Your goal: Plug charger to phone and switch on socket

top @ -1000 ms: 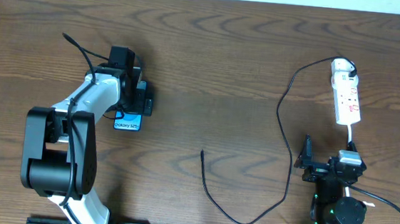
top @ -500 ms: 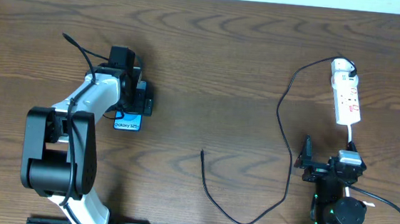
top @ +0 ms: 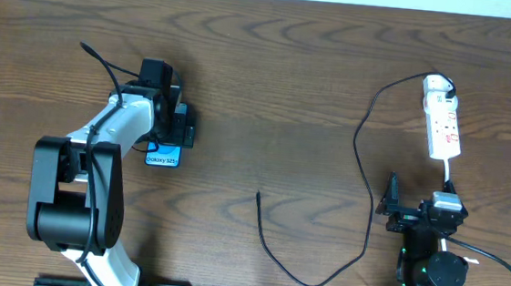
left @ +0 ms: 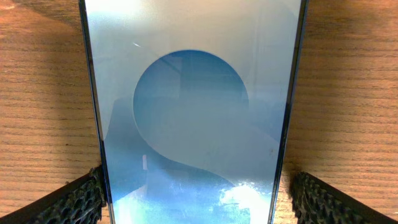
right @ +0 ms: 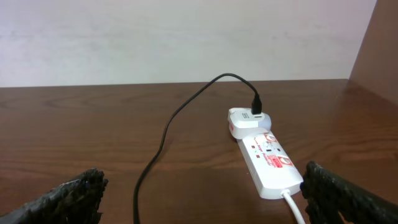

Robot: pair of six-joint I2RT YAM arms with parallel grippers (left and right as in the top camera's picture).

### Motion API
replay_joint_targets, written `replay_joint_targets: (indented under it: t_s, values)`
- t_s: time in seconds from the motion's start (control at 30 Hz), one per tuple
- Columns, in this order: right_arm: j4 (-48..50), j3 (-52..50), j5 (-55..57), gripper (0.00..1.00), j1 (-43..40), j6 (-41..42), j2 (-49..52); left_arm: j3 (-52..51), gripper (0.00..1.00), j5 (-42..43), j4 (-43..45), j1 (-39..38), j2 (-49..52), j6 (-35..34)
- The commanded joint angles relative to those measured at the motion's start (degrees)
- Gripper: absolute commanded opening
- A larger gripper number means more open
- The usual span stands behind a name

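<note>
Both fingers of my left gripper reach down near the wood tabletop, on either side of the phone's long edges. My left gripper is ready to close on the phone.
The phone (top: 163,157), blue-screened with "Galaxy S25+" text, lies flat on the table at the left. My left gripper (top: 173,127) is over it. In the left wrist view the phone (left: 193,93) fills the frame between the open fingers (left: 196,196); the left finger touches its edge and the right finger stands slightly off. The charger, a black cable (top: 364,161), runs from the socket to a free tip (top: 259,195) at mid-table. The socket (top: 443,121) lies at the right and also shows in the right wrist view (right: 267,162). My right gripper (top: 418,197) is open and empty (right: 205,205), just short of it.
The socket's white cord (top: 450,172) runs back toward the right arm's base and passes by the right finger (right: 295,208). The black cable (right: 168,130) loops across the wood table. A pale wall stands behind the table.
</note>
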Motion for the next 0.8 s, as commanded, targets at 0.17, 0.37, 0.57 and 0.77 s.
replay_joint_targets:
  t_s: [0.17, 0.37, 0.57, 0.77]
  values:
    - [-0.24, -0.07, 0.24, 0.99, 0.44, -0.85, -0.39, -2.03, 0.94, -2.89, -0.61, 0.11, 3.85, 0.2]
    - [-0.24, -0.07, 0.24, 0.99, 0.44, -0.85, -0.39, -2.03, 0.9, -2.91, -0.61, 0.11, 3.85, 0.2]
    - [-0.24, -0.07, 0.24, 0.99, 0.44, -0.85, -0.39, -2.03, 0.88, -2.91, -0.59, 0.11, 3.85, 0.2]
    - [-0.24, -0.07, 0.24, 0.99, 0.44, -0.85, -0.39, -2.03, 0.84, -2.91, -0.59, 0.13, 3.85, 0.2]
